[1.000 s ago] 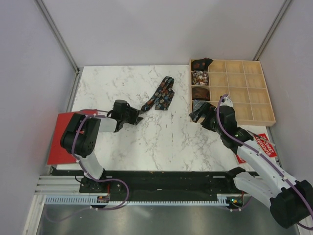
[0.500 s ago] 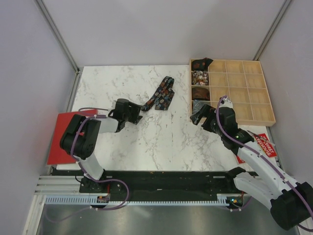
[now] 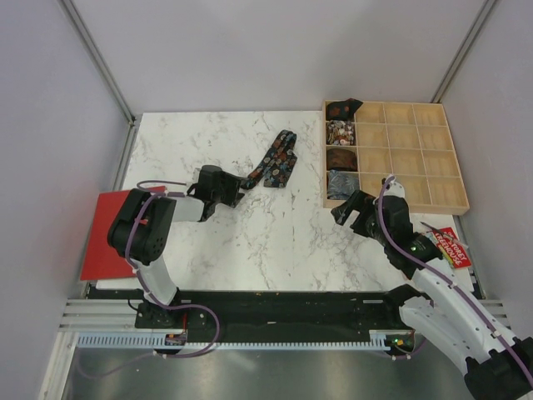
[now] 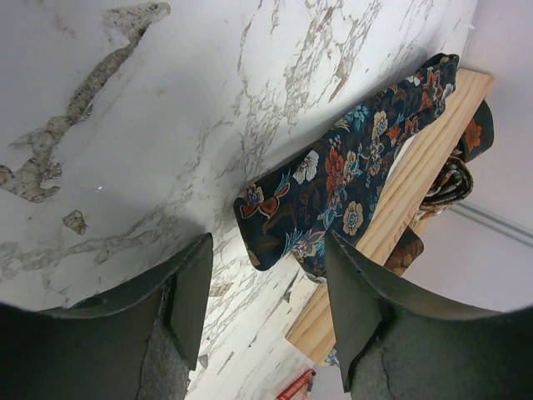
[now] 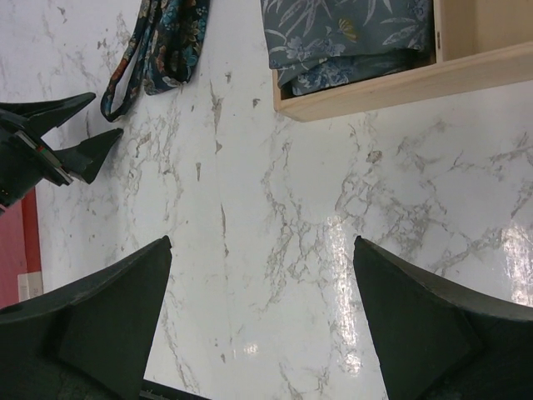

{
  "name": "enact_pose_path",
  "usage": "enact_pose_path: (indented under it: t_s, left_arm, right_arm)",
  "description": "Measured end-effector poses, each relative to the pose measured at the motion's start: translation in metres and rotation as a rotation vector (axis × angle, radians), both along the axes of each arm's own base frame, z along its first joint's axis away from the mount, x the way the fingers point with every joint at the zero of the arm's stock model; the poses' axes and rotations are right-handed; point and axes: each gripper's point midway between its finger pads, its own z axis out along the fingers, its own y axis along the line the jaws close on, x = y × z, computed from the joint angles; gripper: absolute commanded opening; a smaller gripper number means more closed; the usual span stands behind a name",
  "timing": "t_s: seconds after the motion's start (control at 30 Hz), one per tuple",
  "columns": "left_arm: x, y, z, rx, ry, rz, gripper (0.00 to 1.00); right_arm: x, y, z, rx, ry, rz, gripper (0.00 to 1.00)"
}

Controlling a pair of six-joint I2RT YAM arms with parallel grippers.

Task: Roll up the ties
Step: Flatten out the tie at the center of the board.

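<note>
My left gripper grabs the black floral tie by its near end [image 3: 248, 182] [image 4: 260, 232] next, to pull it out straight and flat for rolling.
A long black floral tie [image 3: 275, 160] lies folded on the marble table, running from the middle toward the back. My left gripper [image 3: 239, 192] is open and empty, low over the table, just short of the tie's near end [image 4: 260, 218], which lies ahead between its fingers [image 4: 193, 283]. My right gripper [image 3: 343, 210] is open and empty over bare marble, just in front of the wooden tray [image 3: 416, 158]. A grey-blue leaf-print tie [image 5: 350, 33] sits in the tray's near left compartment. The black tie also shows in the right wrist view [image 5: 158, 50].
Three more rolled ties [image 3: 340, 132] fill the tray's left column behind the grey one. A flat red booklet [image 3: 100, 242] lies at the table's left edge. A red packet [image 3: 445, 248] lies at the right, beside my right arm.
My right gripper has drawn back from the tray's near left compartment, leaving the grey-blue tie in it. My left gripper has edged closer to the black tie's near end.
</note>
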Motion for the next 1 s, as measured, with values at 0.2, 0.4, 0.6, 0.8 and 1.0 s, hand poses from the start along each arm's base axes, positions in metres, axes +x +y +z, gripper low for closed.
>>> enact_pose_path:
  t_s: [0.2,0.4,0.6,0.8,1.0]
  left_arm:
    - [0.0,0.001,0.0,0.003,-0.001,0.005,0.59]
    - [0.0,0.001,-0.002,0.004,0.004,0.004,0.57]
    - [0.007,-0.002,-0.006,0.003,0.01,0.0,0.54]
    - [0.014,-0.004,-0.006,0.008,0.021,0.003,0.53]
    - [0.015,-0.001,-0.008,0.029,0.049,0.016,0.35]
  right_arm:
    - [-0.004,-0.001,-0.009,-0.013,0.032,0.001,0.98]
    - [-0.005,-0.001,-0.008,-0.004,0.028,-0.002,0.98]
    - [-0.004,-0.001,-0.011,-0.007,0.037,-0.001,0.98]
    - [-0.004,-0.001,-0.012,-0.008,0.041,-0.001,0.98]
    - [-0.005,0.0,-0.011,-0.006,0.039,0.002,0.98]
